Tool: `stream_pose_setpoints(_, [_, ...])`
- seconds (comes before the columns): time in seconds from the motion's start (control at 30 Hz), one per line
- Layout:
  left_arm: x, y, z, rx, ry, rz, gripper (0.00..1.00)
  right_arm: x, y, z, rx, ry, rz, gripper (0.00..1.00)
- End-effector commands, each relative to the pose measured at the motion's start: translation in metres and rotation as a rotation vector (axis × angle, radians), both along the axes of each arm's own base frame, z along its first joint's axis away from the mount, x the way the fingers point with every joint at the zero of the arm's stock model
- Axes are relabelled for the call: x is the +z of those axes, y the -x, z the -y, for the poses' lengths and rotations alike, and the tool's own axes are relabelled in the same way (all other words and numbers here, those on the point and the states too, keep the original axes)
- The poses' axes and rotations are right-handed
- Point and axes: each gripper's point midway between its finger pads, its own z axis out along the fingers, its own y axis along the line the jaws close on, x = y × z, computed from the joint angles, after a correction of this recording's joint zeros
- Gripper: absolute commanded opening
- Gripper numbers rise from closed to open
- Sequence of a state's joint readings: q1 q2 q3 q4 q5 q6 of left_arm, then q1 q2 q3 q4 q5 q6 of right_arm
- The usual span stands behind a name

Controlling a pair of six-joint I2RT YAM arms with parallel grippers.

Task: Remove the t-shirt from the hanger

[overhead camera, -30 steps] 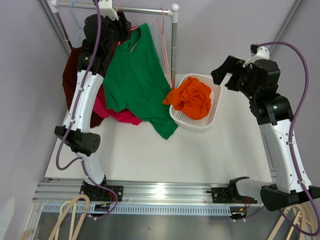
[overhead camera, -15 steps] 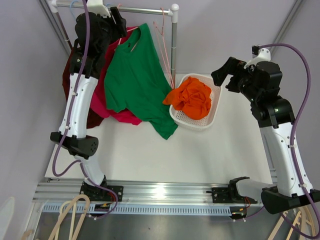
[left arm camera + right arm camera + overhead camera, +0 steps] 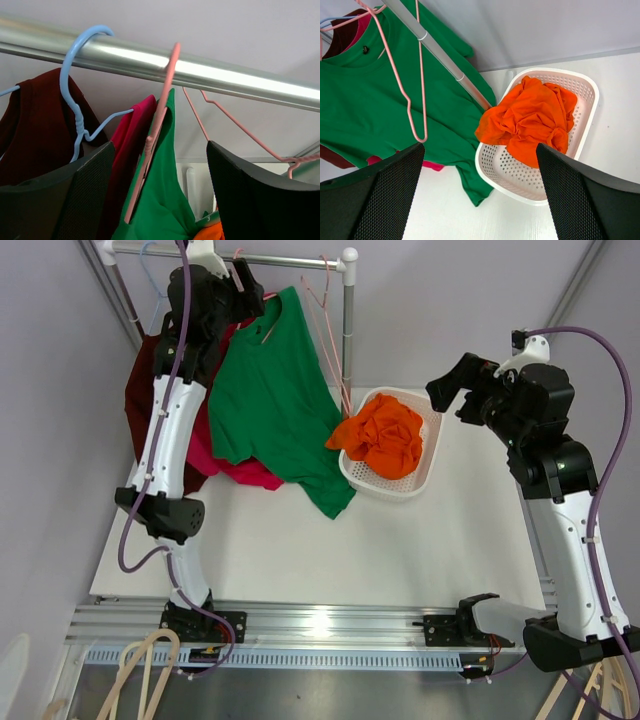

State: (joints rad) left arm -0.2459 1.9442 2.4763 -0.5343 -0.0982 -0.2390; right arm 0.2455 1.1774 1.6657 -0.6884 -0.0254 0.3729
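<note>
The robot's left gripper will take hold of the pink hanger's twisted neck below the hook (image 3: 149, 142) next, so that the green t-shirt (image 3: 165, 200) stays free to remove.
The green t-shirt (image 3: 270, 400) hangs from a pink hanger (image 3: 155, 135) hooked over the metal rail (image 3: 290, 260); its lower hem drapes onto the white table. My left gripper (image 3: 250, 295) is up at the rail by the shirt's collar. In the left wrist view it (image 3: 160, 145) stands open, with the hanger and the green t-shirt (image 3: 165, 200) in the gap, touching neither finger. My right gripper (image 3: 447, 390) hovers open and holds nothing over the far right of the table. Its wrist view looks down on the green t-shirt (image 3: 370, 90).
A magenta shirt (image 3: 245, 472) and a dark red shirt (image 3: 140, 400) hang left of the green one, the red on a blue hanger (image 3: 72, 100). One empty pink wire hanger (image 3: 325, 310) dangles at the rail's right end. A white basket (image 3: 385, 490) holds an orange garment (image 3: 380, 435).
My left gripper has opened wider around the hanger's neck and shifted slightly at the rail. The right arm has barely moved.
</note>
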Motion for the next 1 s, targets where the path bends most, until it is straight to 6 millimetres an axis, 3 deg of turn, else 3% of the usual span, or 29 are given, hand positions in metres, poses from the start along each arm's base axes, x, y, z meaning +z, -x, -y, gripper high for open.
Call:
stream_pose_setpoints(0.0, [0.020,0.001,-0.002,-0.011,0.051,0.055,0.79,0.023,0.012,0.002,0.003,-0.009,0.063,0.98])
stream_pose_setpoints(0.1, [0.016,-0.003,-0.003,-0.007,0.044,0.048,0.78,0.022,0.011,0.003,0.001,-0.002,0.062,0.98])
stream_pose_setpoints(0.43, [-0.007,-0.013,0.004,-0.024,0.045,-0.002,0.52,0.017,0.010,0.003,0.002,0.002,0.059,0.98])
stream_pose_setpoints(0.7, [-0.020,-0.018,0.002,-0.010,0.016,-0.028,0.47,0.016,0.010,0.002,0.004,-0.007,0.067,0.98])
stream_pose_setpoints(0.77, [-0.022,-0.019,0.001,-0.006,0.011,-0.029,0.38,0.014,0.009,0.002,0.005,-0.006,0.061,0.98])
stream_pose_setpoints(0.8, [-0.021,-0.019,0.001,-0.004,0.010,-0.027,0.23,0.013,0.008,0.001,0.008,-0.008,0.059,0.98])
stream_pose_setpoints(0.9, [-0.023,-0.021,0.000,0.002,0.005,-0.028,0.01,0.010,0.008,-0.001,0.014,-0.011,0.055,0.98])
stream_pose_setpoints(0.97, [-0.021,-0.022,0.001,-0.004,0.004,-0.017,0.01,0.010,0.008,-0.001,0.016,-0.017,0.058,0.98])
